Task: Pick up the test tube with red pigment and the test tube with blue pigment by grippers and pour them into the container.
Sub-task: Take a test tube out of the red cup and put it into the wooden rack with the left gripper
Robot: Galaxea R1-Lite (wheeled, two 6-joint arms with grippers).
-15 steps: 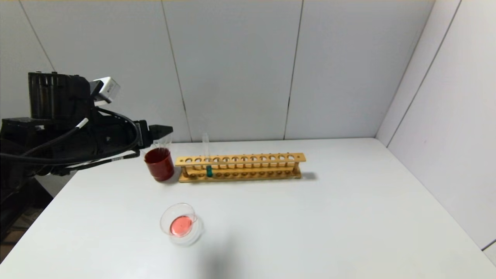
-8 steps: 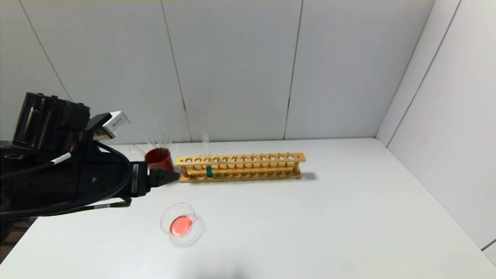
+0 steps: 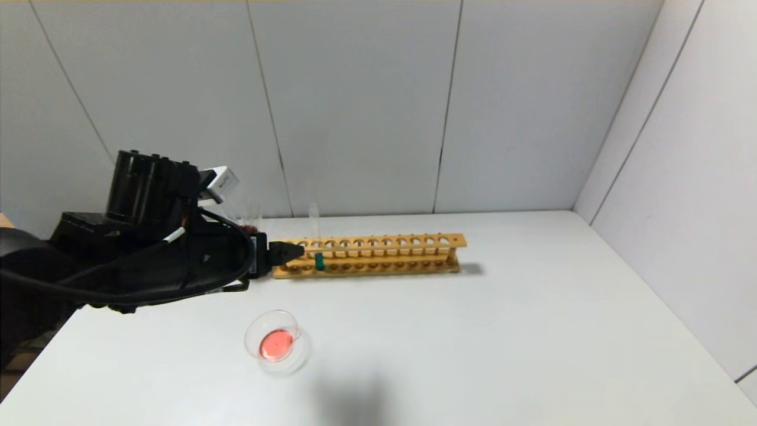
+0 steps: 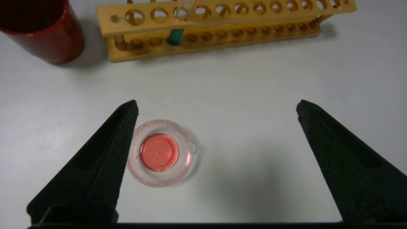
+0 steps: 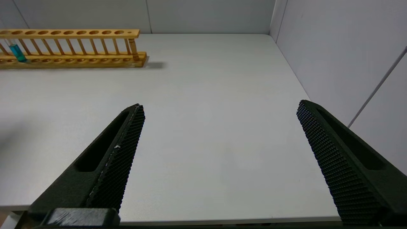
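The rack's bars surround the bottom of the blue test tube, so my left gripper will next grab the blue test tube by the bare glass near its opening (image 3: 314, 219).
The test tube with blue pigment (image 3: 319, 259) stands upright in a wooden rack (image 3: 390, 242), near the rack's left end; it also shows in the left wrist view (image 4: 175, 35) and the right wrist view (image 5: 17, 52). The container (image 3: 277, 343), a clear glass dish, holds red liquid at the table's front left (image 4: 160, 152). No tube with red pigment shows. My left gripper (image 3: 290, 251) is open and empty, hovering by the rack's left end, above and behind the dish (image 4: 217, 105). My right gripper (image 5: 219, 106) is open and empty over the near right table; it is outside the head view.
A dark red cup (image 4: 41, 31) stands left of the rack, mostly hidden behind my left arm in the head view; faint clear tubes (image 3: 249, 214) stick out of it. Walls close off the back and right of the white table (image 3: 532, 331).
My left gripper came away from above the red cup, dropped lower, then moved right to the rack's left end. The blue tube and dish have not moved.
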